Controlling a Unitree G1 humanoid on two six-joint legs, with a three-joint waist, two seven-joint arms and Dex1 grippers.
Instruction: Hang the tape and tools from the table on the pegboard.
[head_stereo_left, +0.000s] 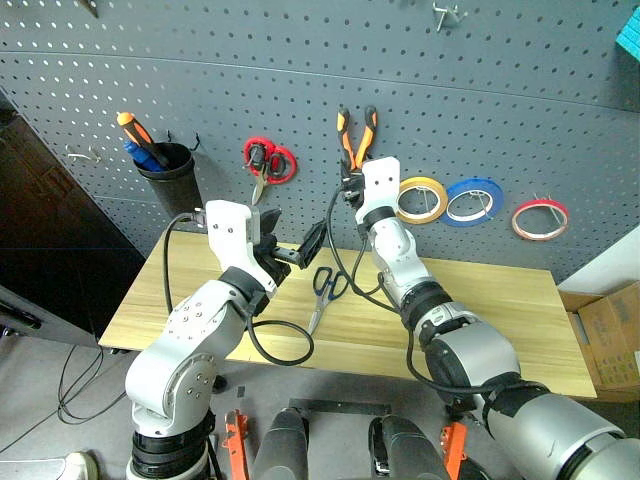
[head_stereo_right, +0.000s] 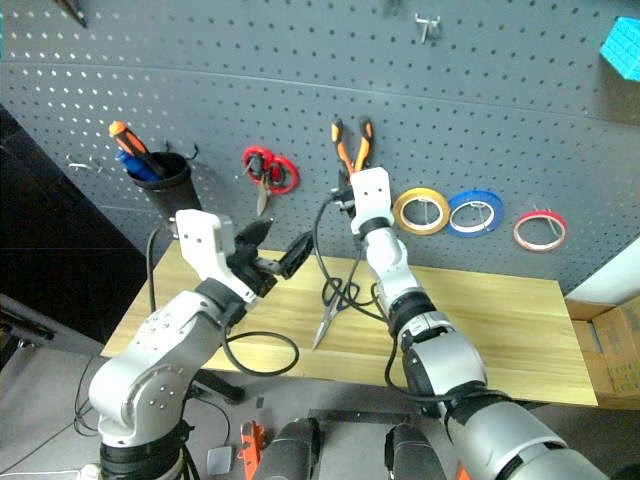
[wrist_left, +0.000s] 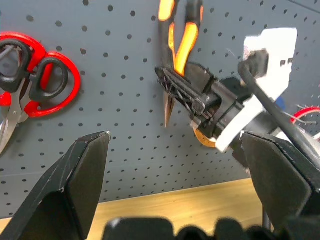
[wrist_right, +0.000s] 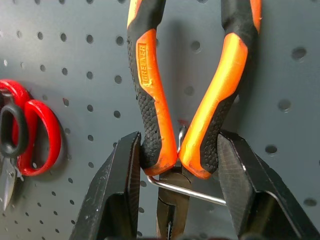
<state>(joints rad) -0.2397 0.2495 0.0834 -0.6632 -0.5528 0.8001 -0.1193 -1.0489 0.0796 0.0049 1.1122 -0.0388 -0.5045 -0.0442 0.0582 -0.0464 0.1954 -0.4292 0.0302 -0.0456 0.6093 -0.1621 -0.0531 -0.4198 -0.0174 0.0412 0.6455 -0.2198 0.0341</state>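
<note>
I should open my right gripper now. The pliers would hang, because the lower ends of the pliers' handles are on both sides of the metal hook (wrist_right: 190, 192) in the right wrist view.
Orange-and-black pliers (wrist_right: 150, 100) hang handles up on the dark grey pegboard (head_stereo_left: 500, 100), straddling a metal hook (wrist_right: 190, 192). My right gripper (head_stereo_left: 352, 185) is shut on the pliers, one finger pressed against each handle just above the pivot. My left gripper (head_stereo_left: 292, 245) hovers open and empty over the pale wood table (head_stereo_left: 480, 310), pointing toward the pegboard. Blue-handled scissors (head_stereo_left: 325, 290) lie on the table between my arms. The red-rimmed tape (head_stereo_left: 540, 220) hangs on a peg at the right.
Red-handled scissors (head_stereo_left: 268, 160) hang left of the pliers. A black cup (head_stereo_left: 165, 165) holds an orange-and-black screwdriver (head_stereo_left: 135, 130). A yellow roll (head_stereo_left: 421, 199) and a blue roll (head_stereo_left: 472, 200) hang right of my right gripper. A cardboard box (head_stereo_left: 610, 330) stands beyond the table's right end.
</note>
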